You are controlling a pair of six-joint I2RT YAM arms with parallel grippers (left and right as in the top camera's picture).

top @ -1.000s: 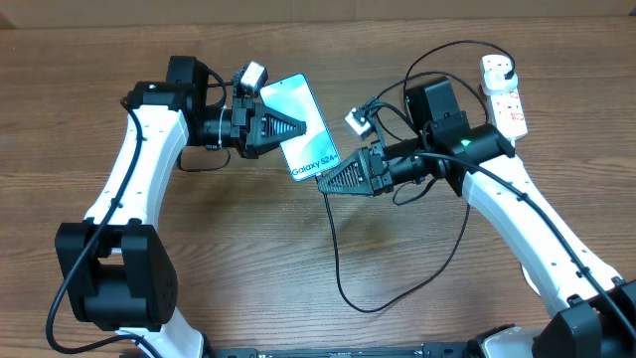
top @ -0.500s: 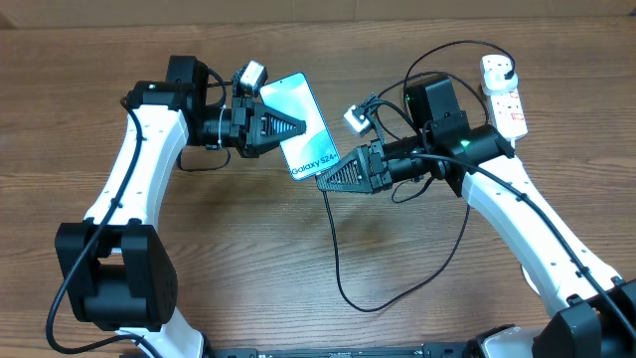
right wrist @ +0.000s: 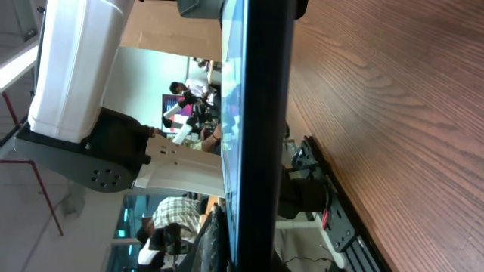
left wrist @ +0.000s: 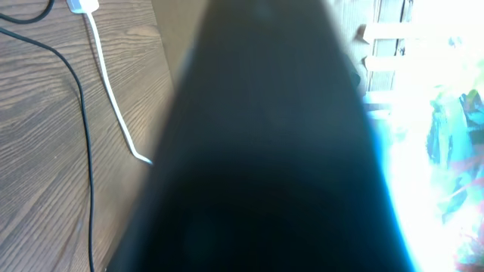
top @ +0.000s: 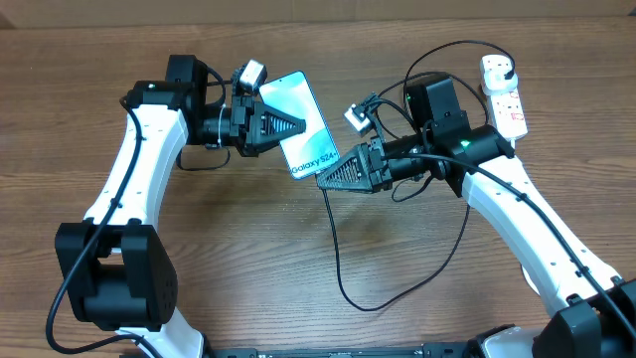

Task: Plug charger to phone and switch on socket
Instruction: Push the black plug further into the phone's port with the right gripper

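My right gripper's fingers meet the phone's lower edge [top: 308,174], with the charger cable in line below. The connector would stay seated if released, so it is now time to open.
In the overhead view my left gripper [top: 296,127] is shut on the phone [top: 316,134] and holds it above the table, cyan screen up. My right gripper [top: 323,182] is shut on the charger's connector end right at the phone's lower edge. The black charger cable [top: 335,249] hangs from it and loops over the table toward the white socket [top: 507,99] at the far right, where a white plug [top: 500,68] sits. The phone's dark side edge [left wrist: 265,151] fills the middle of the left wrist view. The right wrist view shows the phone edge-on [right wrist: 265,113]. The connector tip is hidden.
The wooden table [top: 238,259] spreads below both arms. A black cable [left wrist: 83,136] and a thin white lead [left wrist: 113,91] lie on the wood in the left wrist view. Black cables loop around the right arm [top: 437,109].
My right gripper has edged slightly left toward the phone's lower edge. The left gripper and the phone have stayed still.
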